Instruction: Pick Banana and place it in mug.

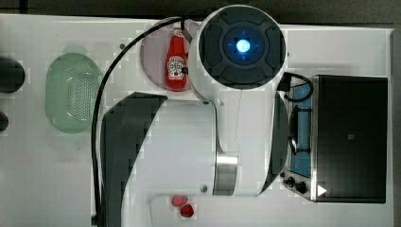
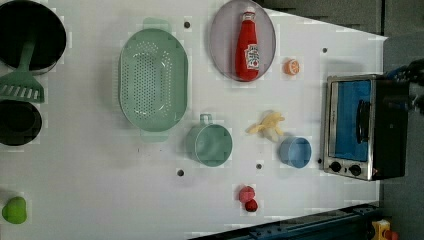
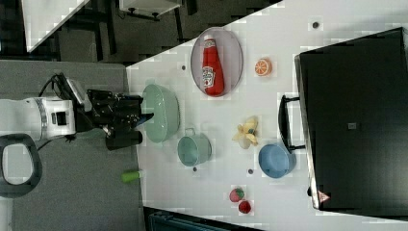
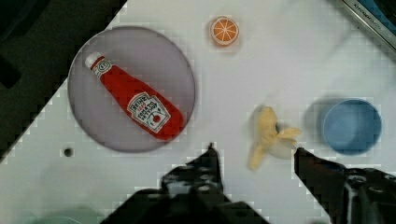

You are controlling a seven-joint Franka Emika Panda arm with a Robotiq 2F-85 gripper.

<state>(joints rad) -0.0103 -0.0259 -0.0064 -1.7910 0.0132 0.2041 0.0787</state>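
Observation:
I should place the pale yellow Banana in the pale green mug (image 2: pixel 210 144), so my gripper should next grab the Banana by its middle (image 2: pixel 269 124).
The pale yellow Banana (image 2: pixel 267 125) lies on the white table between the pale green mug (image 2: pixel 210 144) and the blue cup (image 2: pixel 295 151). In the right view the Banana (image 3: pixel 247 132) sits to the right of the mug (image 3: pixel 194 149), a short gap apart. In the wrist view my gripper (image 4: pixel 255 149) is open, and the Banana (image 4: pixel 268 133) shows between the two dark fingers (image 4: pixel 210 163), well below them. The mug stands upright with nothing in it. In the top view my arm (image 1: pixel 242 46) covers the table's middle and hides both the Banana and the mug.
A ketchup bottle (image 2: pixel 248 47) lies on a grey plate (image 2: pixel 220 45), with an orange slice (image 2: pixel 291 66) beside it. The pale-green perforated basket (image 2: pixel 153 80) stands near the mug. A toaster oven (image 2: pixel 360 127) is at the left view's right. Two red fruits (image 2: pixel 247 196) lie nearer the front edge.

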